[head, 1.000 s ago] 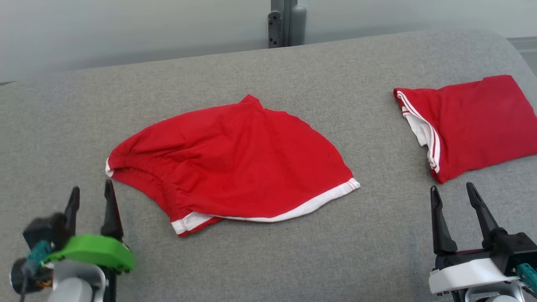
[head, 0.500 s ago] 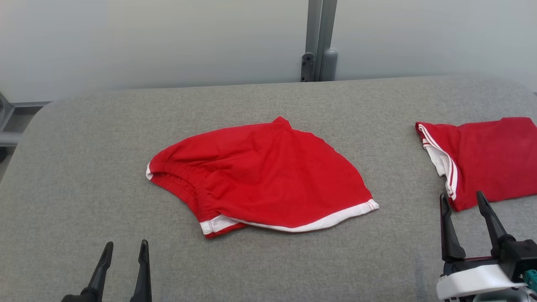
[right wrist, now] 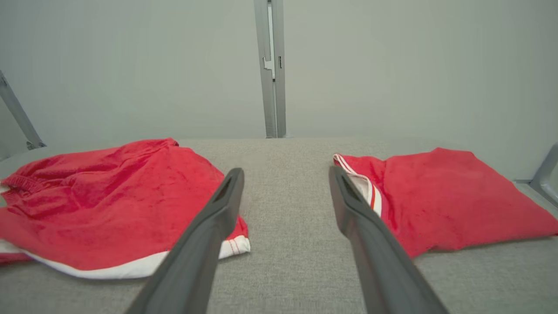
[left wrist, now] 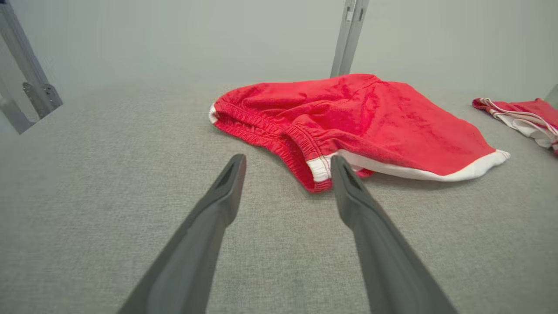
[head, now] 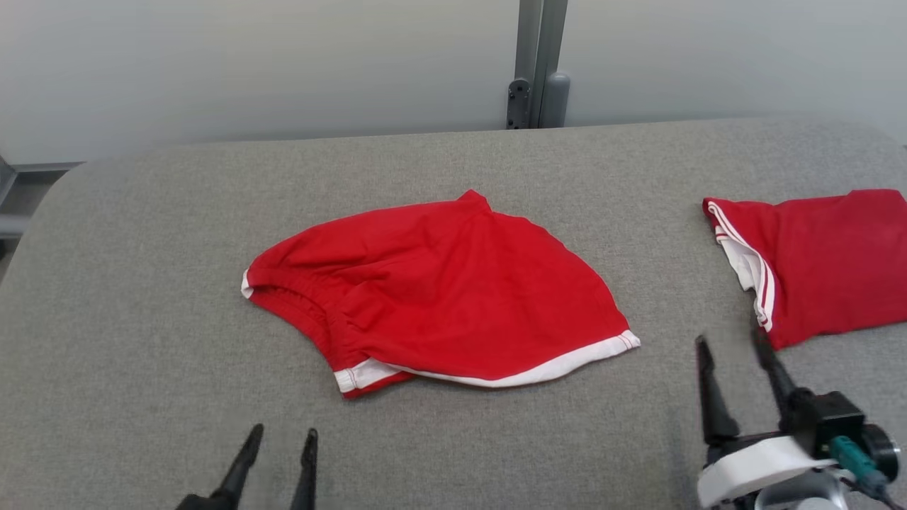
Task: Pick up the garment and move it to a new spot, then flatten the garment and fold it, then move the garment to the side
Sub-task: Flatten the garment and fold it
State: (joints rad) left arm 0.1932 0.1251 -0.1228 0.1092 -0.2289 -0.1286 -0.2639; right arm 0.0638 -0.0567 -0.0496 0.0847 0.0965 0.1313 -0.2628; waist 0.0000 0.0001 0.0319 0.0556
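Observation:
The red garment (head: 476, 289) needs to be spread flat for folding, so I should next grab the white-trimmed corner of its leg hem (head: 627, 341) with my right gripper.
A red garment (head: 439, 283) with white hem trim lies rumpled in the middle of the grey padded table (head: 142, 234); its elastic waistband faces left. It also shows in the left wrist view as the garment (left wrist: 348, 117) and in the right wrist view as the garment (right wrist: 109, 196). My left gripper (head: 282, 438) hovers open near the table's front edge, short of the garment's lower left corner. The same left gripper (left wrist: 287, 163) points at the waistband corner. My right gripper (head: 733, 343) is open, between the two red pieces; the right gripper (right wrist: 285, 174) holds nothing.
A second red garment (head: 822, 262), folded, with white striped trim, lies at the table's right edge, and shows as the folded garment (right wrist: 444, 196) close to my right fingers. A grey metal post (head: 535, 64) stands behind the table against a pale wall.
The head camera has tilted up and shifted, so the wall shows more. My left gripper has moved right toward the garment's corner; my right gripper has shifted left and tilted. The garments lie as before.

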